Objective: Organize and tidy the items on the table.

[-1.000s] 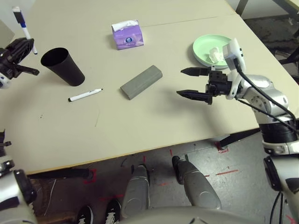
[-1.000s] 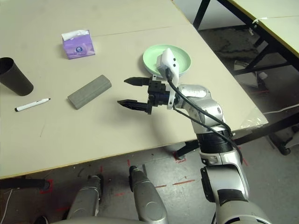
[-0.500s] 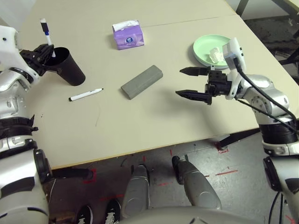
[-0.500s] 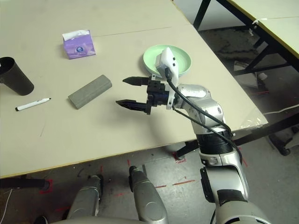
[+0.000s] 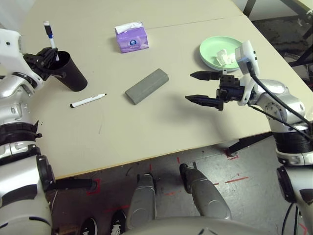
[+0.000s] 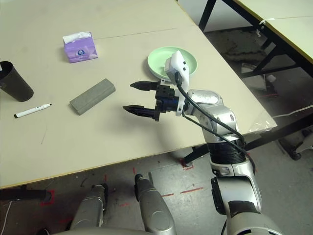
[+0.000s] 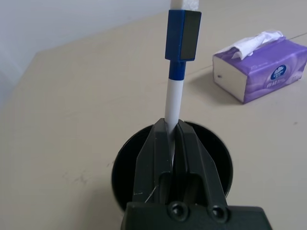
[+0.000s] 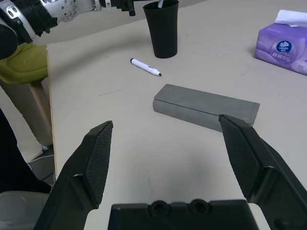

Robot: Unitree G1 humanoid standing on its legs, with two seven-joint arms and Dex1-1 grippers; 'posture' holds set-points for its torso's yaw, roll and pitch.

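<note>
The blue-capped marker's body [image 5: 54, 44] is inside the black cup's rim [image 5: 64, 58], so it is now time for my left gripper to release the blue-capped marker.
My left gripper [image 5: 50, 53] is shut on the blue-capped white marker [image 5: 49, 30], holding it upright with its lower end at the mouth of the black cup [image 5: 72, 73]. In the left wrist view the marker [image 7: 173, 100] rises between the fingers, with the cup [image 7: 121, 173] right beneath. The black-capped marker [image 5: 88, 100] lies on the table [image 5: 146, 127] beside the cup. The grey glasses case [image 5: 146, 86] rests mid-table. My right gripper [image 5: 198, 88] hovers open to the right of the case, holding nothing. The crumpled tissue [image 5: 223, 56] sits on the green plate [image 5: 210, 45]. Sunglasses and blue plate are out of view.
A purple tissue box [image 5: 130, 37] stands at the back behind the case. The table's right edge runs just past the green plate. A black-framed second table [image 6: 274, 19] stands off to the right.
My left gripper carried the blue-capped marker rightward from the table's left edge to over the black cup, then held there. The right gripper stayed put; the camera shifted slightly.
</note>
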